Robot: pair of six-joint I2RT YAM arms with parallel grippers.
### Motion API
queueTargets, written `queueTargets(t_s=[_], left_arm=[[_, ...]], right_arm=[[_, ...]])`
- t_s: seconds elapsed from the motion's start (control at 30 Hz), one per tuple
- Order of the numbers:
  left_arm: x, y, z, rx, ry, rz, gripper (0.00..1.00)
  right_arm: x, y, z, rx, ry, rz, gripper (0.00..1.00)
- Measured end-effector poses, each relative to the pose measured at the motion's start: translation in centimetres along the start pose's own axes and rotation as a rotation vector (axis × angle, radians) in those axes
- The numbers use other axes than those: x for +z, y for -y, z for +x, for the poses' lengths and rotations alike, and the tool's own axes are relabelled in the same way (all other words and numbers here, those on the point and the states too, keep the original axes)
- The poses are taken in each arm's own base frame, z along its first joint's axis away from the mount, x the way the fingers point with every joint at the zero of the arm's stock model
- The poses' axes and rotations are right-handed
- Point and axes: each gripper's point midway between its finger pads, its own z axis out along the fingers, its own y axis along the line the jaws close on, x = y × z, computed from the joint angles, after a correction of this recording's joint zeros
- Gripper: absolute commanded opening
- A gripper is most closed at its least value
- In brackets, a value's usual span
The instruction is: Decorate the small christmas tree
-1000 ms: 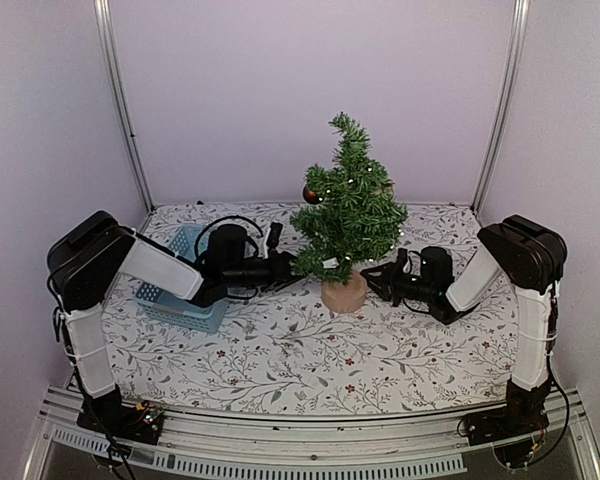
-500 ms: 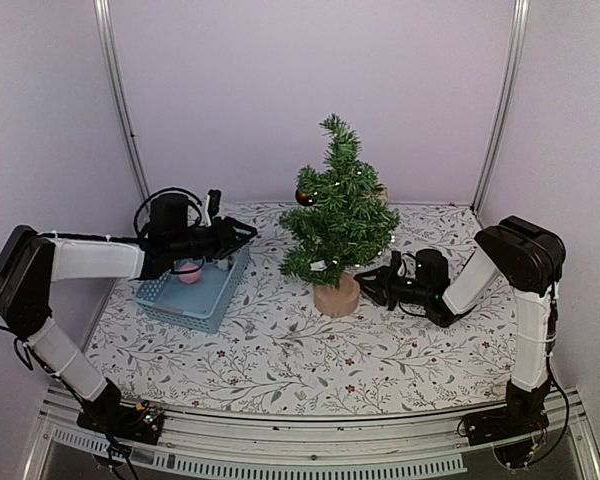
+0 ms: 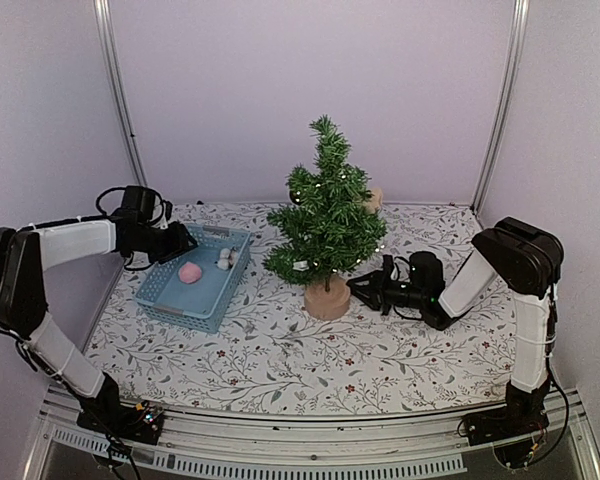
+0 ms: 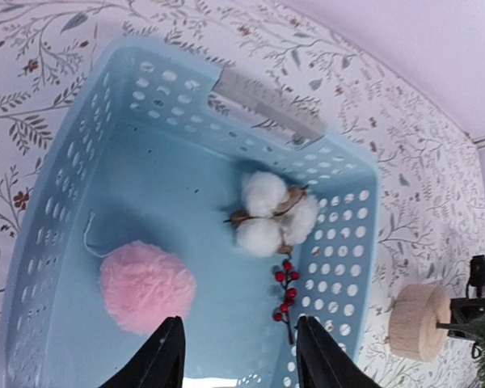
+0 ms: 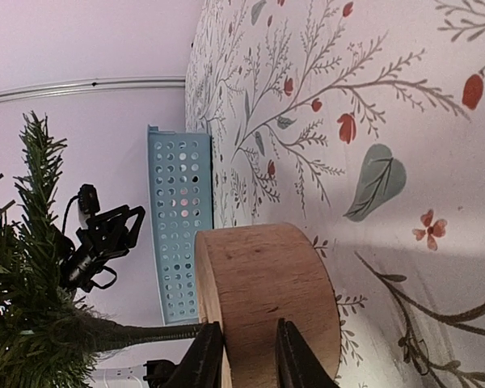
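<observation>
Next, the left gripper grabs the round body of the pink pompom [image 3: 190,272] and leaves its string free, to hang the pompom on the christmas tree [image 3: 325,205].
The small christmas tree [image 3: 325,205] stands mid-table on its round wooden base [image 3: 327,298], with a dark red ball [image 3: 296,197] on its upper left branches. My right gripper [image 3: 358,290] is pressed against the right side of that base [image 5: 267,299], its fingers slightly parted [image 5: 246,356]. My left gripper [image 3: 183,243] hovers open over the blue basket [image 3: 170,300] with nothing between its fingers [image 4: 241,360]. Below it lie a pink pompom [image 4: 148,287], a white cotton boll [image 4: 272,214] and a red berry sprig [image 4: 286,291].
A tan ornament [image 3: 373,197] hangs on the tree's right side and a white tag [image 3: 300,265] on its lower branches. Pale walls and metal posts [image 3: 120,110] enclose the floral tablecloth [image 3: 280,350]. The basket stands just left of the tree.
My left arm swung away from the tree to the left, over the basket, and its jaws widened. The tree, pushed by the right gripper, shifted slightly left.
</observation>
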Motion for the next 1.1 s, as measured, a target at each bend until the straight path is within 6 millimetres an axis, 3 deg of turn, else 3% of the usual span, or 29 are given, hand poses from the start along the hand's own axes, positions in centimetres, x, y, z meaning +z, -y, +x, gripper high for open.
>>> queueTargets(t_s=[0.23,0.47,0.7,1.0,1.1], left_arm=[[2.5,-3.5,1.4,0.083,-0.143,-0.174,0.58],[3.7,-5.0,1.3,0.148,-0.207,-0.261,0.58],[5.3,-6.4,3.5,0.189,-0.292,-0.314,0.59],[7.5,-7.3,5.2,0.231,-0.356,-0.361,0.54],[7.8,-7.7,5.4,0.236,-0.366,-0.369,0.45]], right_arm=[[-0.3,-0.2,-0.1,-0.003,-0.006,0.013,0.28],[-2.2,-3.1,-2.6,-0.075,0.044,-0.009,0.32],[-3.9,-5.4,-3.8,-0.168,0.075,-0.003,0.36],[-5.7,-7.5,-3.8,-0.278,0.078,0.035,0.4],[-6.6,-8.3,-4.2,-0.318,0.091,0.045,0.4]])
